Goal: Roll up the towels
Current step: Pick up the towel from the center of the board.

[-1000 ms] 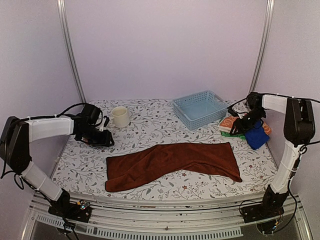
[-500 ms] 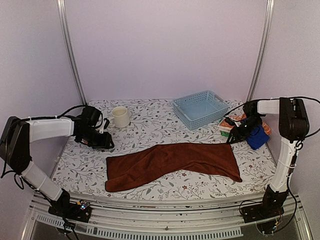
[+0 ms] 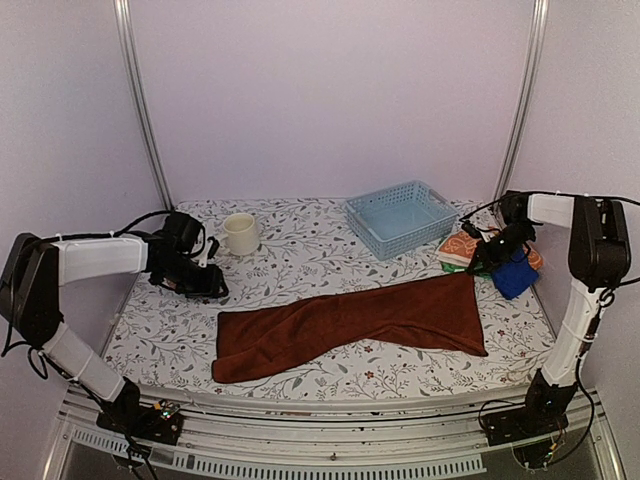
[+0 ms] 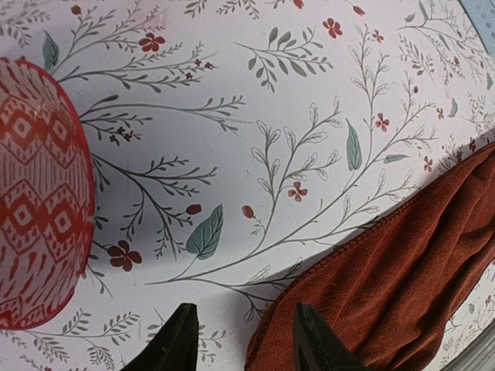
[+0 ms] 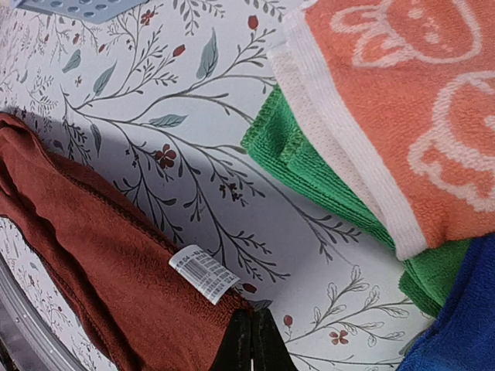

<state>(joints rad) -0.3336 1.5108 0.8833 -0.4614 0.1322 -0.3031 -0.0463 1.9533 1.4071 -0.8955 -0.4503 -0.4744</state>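
My left gripper will next grab the rust-brown towel's far corner (image 3: 221,315) (image 4: 276,307), opposite the right gripper's corner, to spread the towel flat for rolling.
A dark rust-brown towel (image 3: 350,320) lies stretched across the middle of the table. My right gripper (image 3: 478,268) is shut on its far right corner, beside a white label (image 5: 203,273); the jaws (image 5: 251,344) are pressed together on the cloth (image 5: 93,255). My left gripper (image 3: 218,292) is open and empty just off the towel's left end (image 4: 402,270), with one fingertip (image 4: 309,344) over its edge. A royal-blue towel (image 3: 515,272), an orange white-patterned one (image 5: 410,100) and a green one (image 5: 325,170) lie piled at the right.
A pale blue lattice basket (image 3: 420,238) stands at the back right. A cream mug (image 3: 240,233) stands at the back left; a rounded red-patterned vessel (image 4: 39,193) fills the left of the left wrist view. The towel pile sits close to the right arm.
My right gripper has pulled the brown towel's right corner toward the far right, drawing the cloth straighter and shifting it slightly right. The left arm has stayed still.
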